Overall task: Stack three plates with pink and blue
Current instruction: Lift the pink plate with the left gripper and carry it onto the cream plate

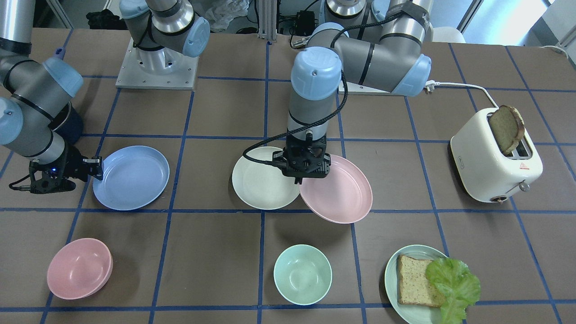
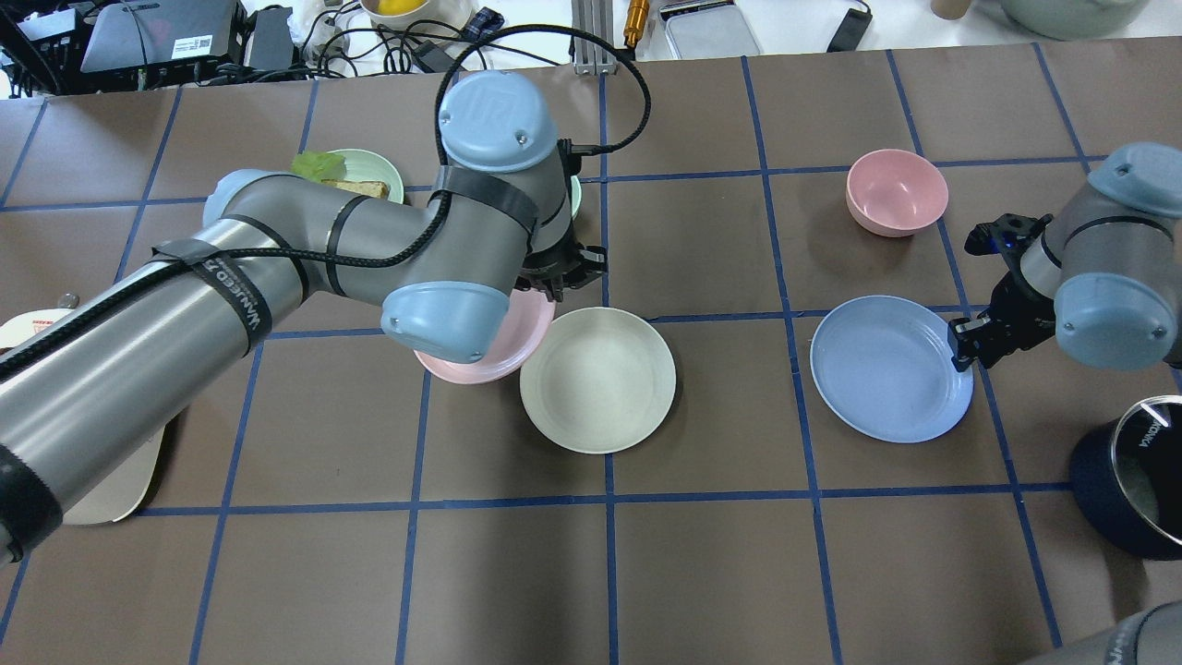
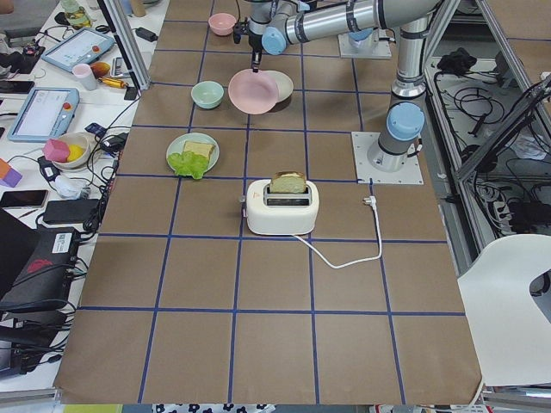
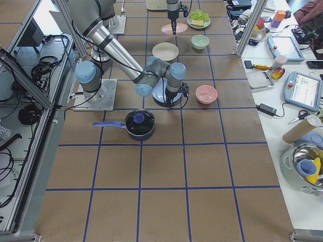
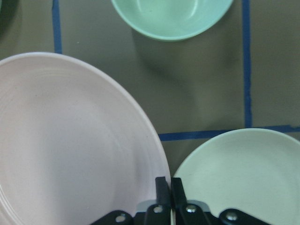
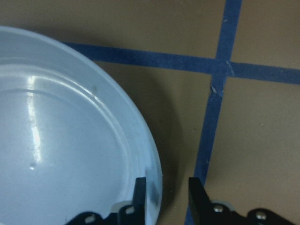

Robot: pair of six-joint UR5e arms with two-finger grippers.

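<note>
The blue plate is much wider than my open fingers, so my right gripper should grip its thin raised rim (image 1: 102, 168) next.
My left gripper (image 1: 299, 180) is shut on the rim of the pale pink plate (image 1: 339, 191) and holds it tilted just above the table. The plate's edge overlaps the cream-white plate (image 1: 261, 180), which lies flat beside it. In the left wrist view the fingers (image 5: 161, 187) pinch the pink rim (image 5: 70, 140), with the cream plate (image 5: 243, 173) below to the right. The light blue plate (image 1: 131, 177) lies flat on the table. My right gripper (image 1: 100, 168) is open, its fingers (image 6: 197, 197) straddling the blue plate's rim (image 6: 70, 140).
A pink bowl (image 1: 79, 267), a mint bowl (image 1: 302, 273) and a mint plate (image 1: 391, 270) with bread and lettuce stand along the operators' side. A white toaster (image 1: 495, 157) with toast stands beyond my left arm. A dark pot (image 2: 1136, 480) stands near my right arm.
</note>
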